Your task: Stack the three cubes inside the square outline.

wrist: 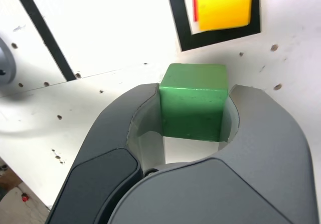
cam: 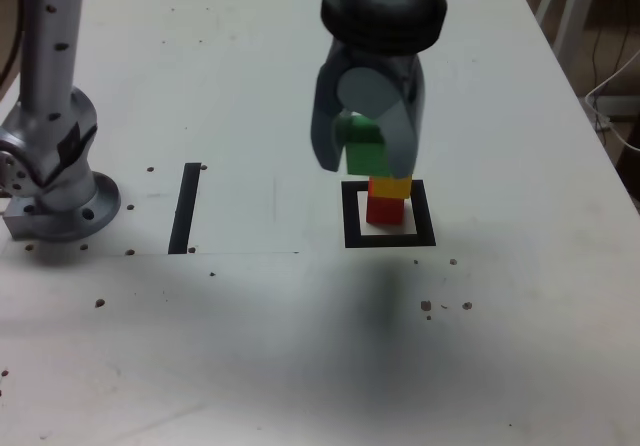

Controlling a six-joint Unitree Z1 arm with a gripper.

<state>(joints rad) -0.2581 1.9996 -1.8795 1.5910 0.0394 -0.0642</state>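
Note:
My gripper should move about 6 cm across, over the yellow cube, and lower about 3 cm before it opens, since the green cube (wrist: 194,103) still hangs beside the yellow cube (wrist: 224,5), short of the yellow cube's top.
Inside the black square outline (cam: 351,216) stands a red cube (cam: 385,209) with a yellow cube (cam: 390,187) on top of it. My gripper (cam: 368,151) hangs just above that stack, a little toward the exterior view's left, shut on the green cube (cam: 362,144). The wrist view shows the green cube (wrist: 193,101) clamped between both dark jaws, with the yellow cube (wrist: 223,5) seen from above inside the square outline (wrist: 181,29) and a thin red edge (wrist: 194,3) beside it.
A narrow straight black strip (cam: 185,208) lies on the white table (cam: 300,346) at the exterior view's left of the outline. The arm's metal base (cam: 50,181) stands at the far left. Small holes dot the tabletop. The table's edge and cables are at the right.

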